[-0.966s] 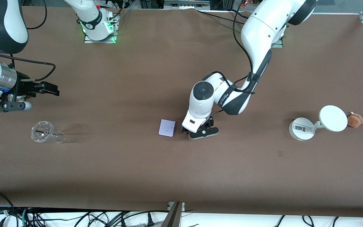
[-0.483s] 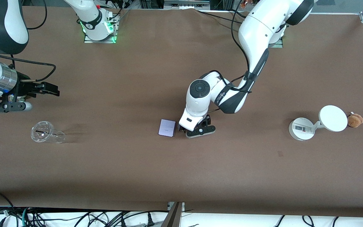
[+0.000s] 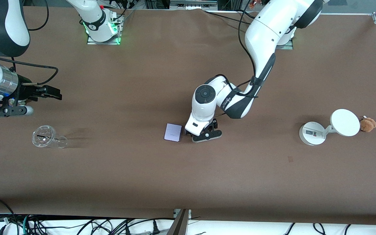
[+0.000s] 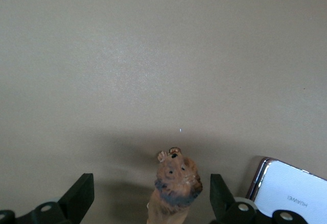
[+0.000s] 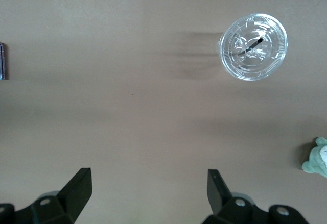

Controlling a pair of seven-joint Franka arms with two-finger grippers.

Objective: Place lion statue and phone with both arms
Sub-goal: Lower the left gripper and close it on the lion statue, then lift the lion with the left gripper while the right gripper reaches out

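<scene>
The left gripper's fingers are beside the lion statue's dark mane (image 4: 174, 196) and would hold the statue if they closed now, so the left gripper needs to close on the statue.
The lion statue (image 4: 175, 185), orange-brown with a dark mane band, sits on the table between my left gripper's open fingers (image 4: 80, 196) and touches neither of them. In the front view the left hand hides it. My left gripper (image 3: 193, 133) is low over the table right beside the phone (image 3: 173, 132), a pale lavender slab lying flat, which also shows in the left wrist view (image 4: 292, 194). My right gripper (image 3: 56, 95) waits open and empty above the table at the right arm's end, and its wrist view (image 5: 148, 185) shows bare table between the fingers.
A clear plastic cup (image 3: 46, 137) stands on the table near the right gripper, nearer to the front camera. A white round-based stand (image 3: 312, 133) with a disc and a brown plush toy (image 3: 368, 124) are well away from the left gripper. A grey-green plush (image 5: 318, 163) shows in the right wrist view.
My left gripper has shifted a little toward the phone, staying low over the table. The phone and the right arm have not moved.
</scene>
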